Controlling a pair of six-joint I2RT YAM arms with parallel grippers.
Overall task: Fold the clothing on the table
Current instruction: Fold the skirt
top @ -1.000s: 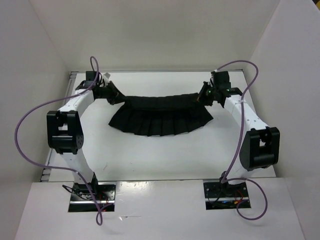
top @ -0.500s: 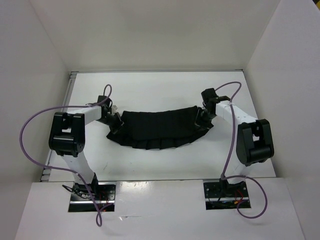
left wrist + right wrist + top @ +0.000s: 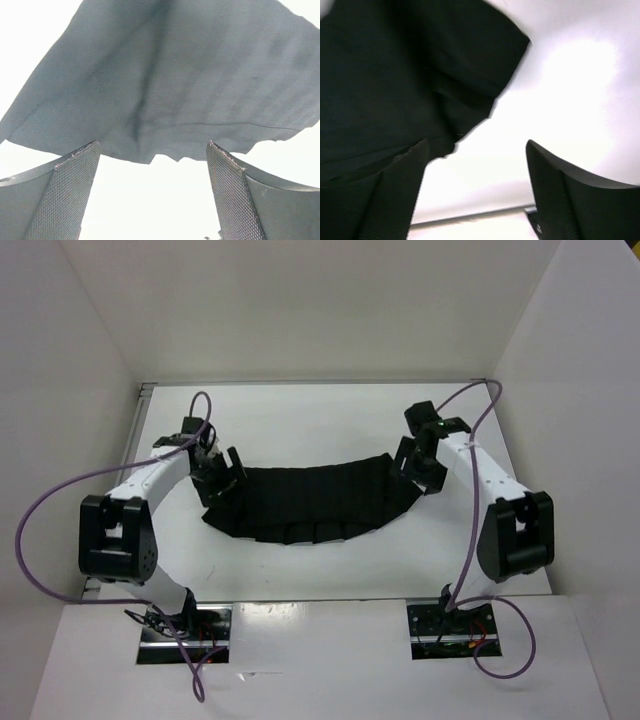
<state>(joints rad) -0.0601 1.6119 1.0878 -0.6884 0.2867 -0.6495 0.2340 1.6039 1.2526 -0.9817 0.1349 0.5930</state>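
My right gripper grabs the clothing [image 3: 305,502] by the edge at its outer end [image 3: 221,499] next, to fold that end inward over the middle of the clothing.
The clothing [image 3: 305,502], black with pleat-like ridges, lies doubled over in a curved band on the white table [image 3: 320,420]. My left gripper [image 3: 222,472] hovers at its left end and my right gripper [image 3: 410,466] at its right end. In the left wrist view the left gripper [image 3: 152,150] is open, with the clothing's [image 3: 170,85] edge just past the fingertips [image 3: 70,195] and bare table between them. The right gripper [image 3: 477,145] is open too. The clothing [image 3: 395,75] lies beside its left finger [image 3: 390,200] and nothing sits between the fingers.
White upright walls [image 3: 90,350] close in the table on the left, back and right. A thin metal table edge [image 3: 470,217] shows under the right gripper. Purple cables [image 3: 40,510] loop off both arms, and the arm bases [image 3: 185,630] sit at the near edge.
Both grippers, shut on the clothing's far edge, carried it toward the near side and folded it over. They have now opened, let go and drawn slightly away from its ends.
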